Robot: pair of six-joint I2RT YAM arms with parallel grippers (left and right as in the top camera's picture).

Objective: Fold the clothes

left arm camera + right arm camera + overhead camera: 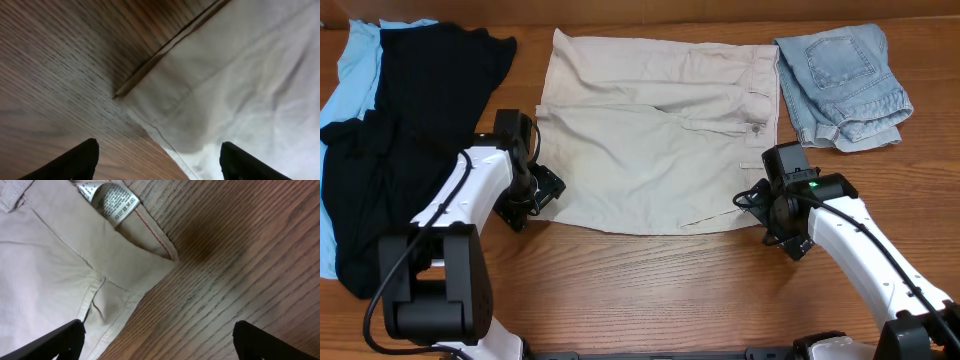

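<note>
The beige shorts point(650, 130) need their front edge folded over, so my right gripper should next grab them by the front waistband corner point(758, 222), opposite the hem corner.
Pale beige shorts point(650, 130) lie spread flat in the middle of the table, waistband to the right. My left gripper point(525, 200) is open at the shorts' front-left hem corner; in the left wrist view the hem point(240, 100) lies between and ahead of the open fingers point(157, 162). My right gripper point(770, 215) is open at the front-right waistband corner; the right wrist view shows the waistband corner point(90, 265) with a white label point(112, 200) between the open fingers point(157, 340). Black point(410, 120) and sky-blue point(355, 70) garments lie at far left. Folded faded denim point(840, 80) lies at far right.
The wooden table point(650, 290) shows bare in front of the shorts. The black garment pile lies close to the left arm's base side.
</note>
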